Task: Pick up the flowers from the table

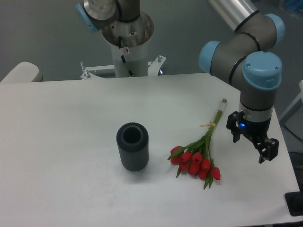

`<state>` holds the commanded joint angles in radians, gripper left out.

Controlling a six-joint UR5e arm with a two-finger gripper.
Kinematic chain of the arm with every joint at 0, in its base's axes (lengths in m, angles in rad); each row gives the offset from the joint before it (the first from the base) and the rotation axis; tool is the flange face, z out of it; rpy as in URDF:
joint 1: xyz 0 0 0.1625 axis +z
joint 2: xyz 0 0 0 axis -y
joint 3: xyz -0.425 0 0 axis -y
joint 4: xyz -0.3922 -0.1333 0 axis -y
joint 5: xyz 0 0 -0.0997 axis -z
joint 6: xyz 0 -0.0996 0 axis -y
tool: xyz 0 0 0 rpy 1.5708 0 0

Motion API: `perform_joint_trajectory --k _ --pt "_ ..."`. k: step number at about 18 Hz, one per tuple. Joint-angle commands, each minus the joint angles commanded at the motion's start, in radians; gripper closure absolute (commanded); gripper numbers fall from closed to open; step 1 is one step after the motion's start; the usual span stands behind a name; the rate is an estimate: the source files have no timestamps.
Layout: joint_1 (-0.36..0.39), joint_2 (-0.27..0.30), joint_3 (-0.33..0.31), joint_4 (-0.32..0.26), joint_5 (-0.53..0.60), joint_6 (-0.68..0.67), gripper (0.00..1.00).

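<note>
The flowers (199, 156) have red tulip buds that spread wide and are delicate at one end. My gripper will grab the flowers by their tied green stems next.
The flowers (199, 156), a bunch of red tulip buds on long green stems tied with a thin band, lie flat on the white table (61, 142) right of centre. Their buds point toward the front and their stem ends toward the back right. My gripper (251, 144) hangs to the right of the stems, well above the tabletop. Its two black fingers stand apart with nothing between them, and it does not touch the flowers.
A dark grey ribbed cylinder vase (132, 146) stands upright left of the flowers. The arm's base column (128, 47) rises behind the table's far edge. The table's right edge runs close to the gripper.
</note>
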<state>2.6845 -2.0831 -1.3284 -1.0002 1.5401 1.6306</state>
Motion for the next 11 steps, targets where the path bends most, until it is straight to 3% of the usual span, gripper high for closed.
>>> perform_joint_trajectory --k 7,11 --pt "0.009 0.000 0.000 -0.002 0.000 -0.005 0.00" --pt "0.012 -0.005 -0.003 -0.006 0.000 -0.201 0.00"
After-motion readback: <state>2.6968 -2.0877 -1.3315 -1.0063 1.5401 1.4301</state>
